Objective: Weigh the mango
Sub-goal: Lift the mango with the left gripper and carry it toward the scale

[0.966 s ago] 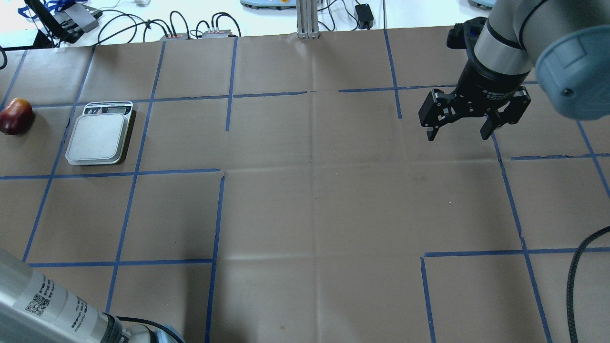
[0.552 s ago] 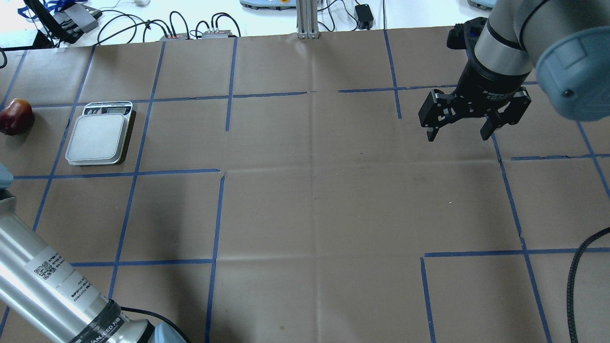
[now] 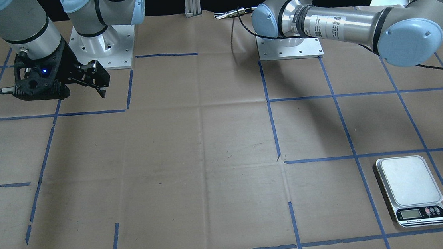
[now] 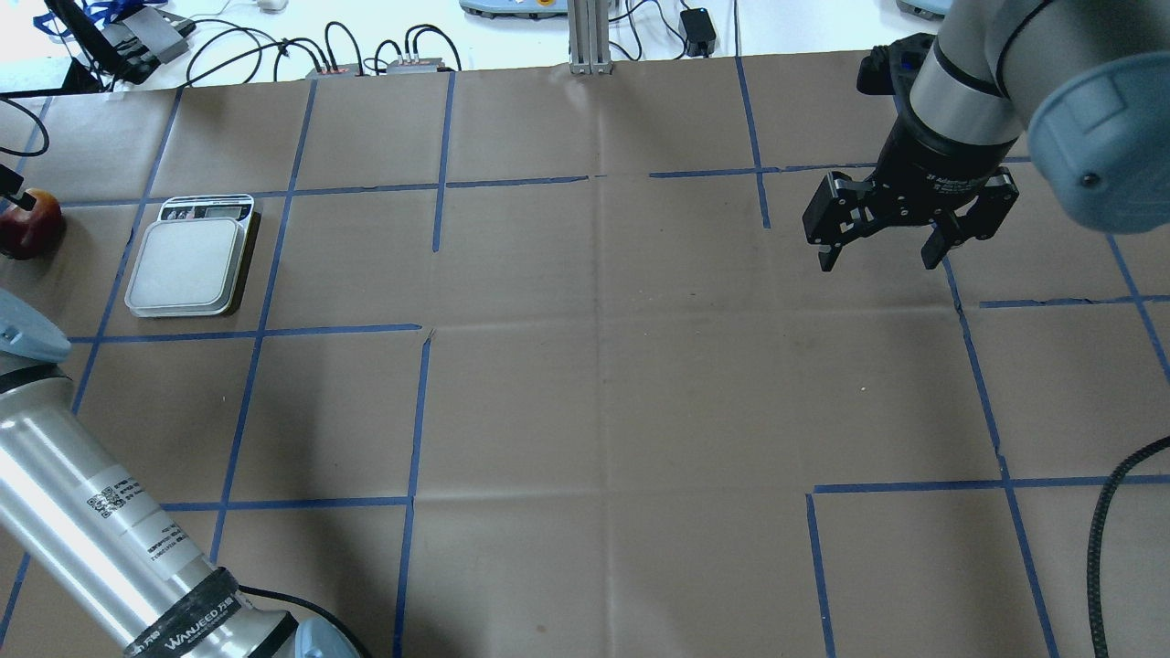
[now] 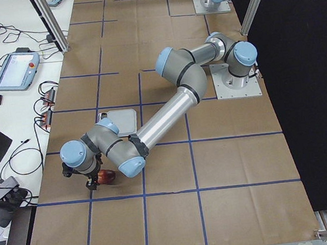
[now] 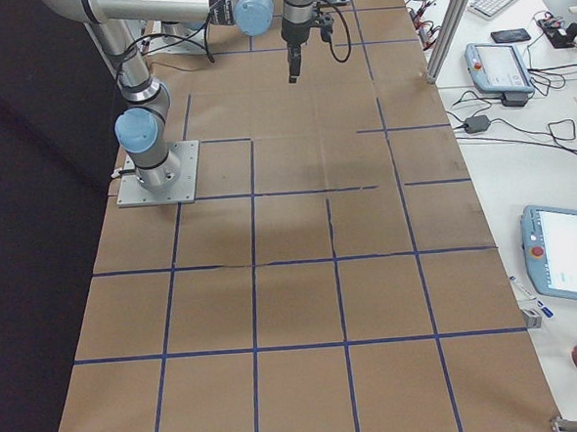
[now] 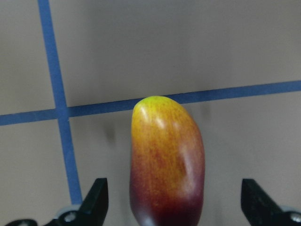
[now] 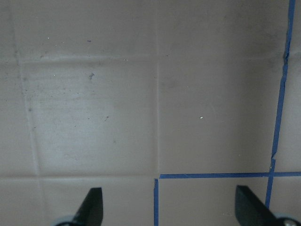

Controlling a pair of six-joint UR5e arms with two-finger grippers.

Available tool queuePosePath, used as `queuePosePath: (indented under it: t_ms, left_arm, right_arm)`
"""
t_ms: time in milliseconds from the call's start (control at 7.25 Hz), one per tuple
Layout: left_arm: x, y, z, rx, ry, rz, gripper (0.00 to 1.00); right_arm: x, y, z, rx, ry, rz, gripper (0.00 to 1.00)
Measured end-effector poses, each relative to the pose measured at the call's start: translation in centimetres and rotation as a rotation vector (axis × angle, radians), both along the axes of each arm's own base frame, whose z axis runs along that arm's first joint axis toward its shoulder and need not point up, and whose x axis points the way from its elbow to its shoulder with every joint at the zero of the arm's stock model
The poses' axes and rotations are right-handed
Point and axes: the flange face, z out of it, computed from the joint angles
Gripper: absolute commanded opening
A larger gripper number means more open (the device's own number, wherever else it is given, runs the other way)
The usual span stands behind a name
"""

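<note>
I need to weigh the mango on the scale, so next I need to grab it around its plump middle point(image 7: 167, 165) with my left gripper.
The mango point(image 7: 167, 165), dark red fading to yellow at its far tip, lies on the brown paper at the table's far left point(image 4: 27, 228), left of the scale point(image 4: 187, 265). My left gripper point(image 7: 174, 209) is open above it, one finger on each side and neither touching. In the exterior left view the mango point(image 5: 106, 176) lies just under the left wrist. One black fingertip point(image 4: 11, 189) shows at the overhead view's left edge. My right gripper point(image 4: 877, 260) is open and empty, hovering over bare paper at the far right; it also shows in the front view point(image 3: 99, 85).
The scale point(image 3: 410, 186) has an empty platform, its display on the far side from me. Cables and small boxes point(image 4: 366, 64) and an aluminium post point(image 4: 590, 37) line the table's far edge. Blue tape lines grid the paper. The left forearm point(image 4: 101, 530) crosses the near-left corner.
My left arm has swung further in over the near-left corner, and a fingertip now shows over the mango at the overhead view's left edge. The right arm, the mango and the scale have not moved.
</note>
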Motion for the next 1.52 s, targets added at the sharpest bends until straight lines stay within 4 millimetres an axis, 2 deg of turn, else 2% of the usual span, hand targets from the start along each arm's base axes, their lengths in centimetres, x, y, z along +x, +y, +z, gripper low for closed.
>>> queuePosePath:
  t_ms: [138,276,414,552,690,828,1103,1241,1517]
  left_arm:
    - [0.0,0.2,-1.3,0.028,0.02,0.003,0.92]
    - [0.1,0.5,-2.0,0.047,0.034,0.007,0.69]
    - [0.5,0.8,-2.4,0.055,0.04,0.013,0.62]
    - [0.9,1.0,-2.4,0.053,0.04,0.019,0.48]
    - [1.1,1.1,-2.1,0.046,0.037,0.02,0.38]
    - [1.0,1.0,-1.6,0.037,0.035,0.02,0.31]
    - [0.4,1.1,0.6,0.034,0.038,0.033,0.24]
    - [-0.4,1.5,2.9,0.053,0.053,0.07,0.16]
    - [-4.6,2.8,7.4,0.145,0.113,0.14,0.15]
  right_arm:
    - [0.0,0.0,0.0,0.0,0.0,0.0,1.0]
    - [0.0,0.0,0.0,0.0,0.0,0.0,1.0]
    - [0.0,0.0,0.0,0.0,0.0,0.0,1.0]
    - [0.0,0.0,0.0,0.0,0.0,0.0,1.0]
    - [0.0,0.0,0.0,0.0,0.0,0.0,1.0]
    - [0.0,0.0,0.0,0.0,0.0,0.0,1.0]
    - [0.0,0.0,0.0,0.0,0.0,0.0,1.0]
    - [0.0,0.0,0.0,0.0,0.0,0.0,1.0]
    - [0.0,0.0,0.0,0.0,0.0,0.0,1.0]
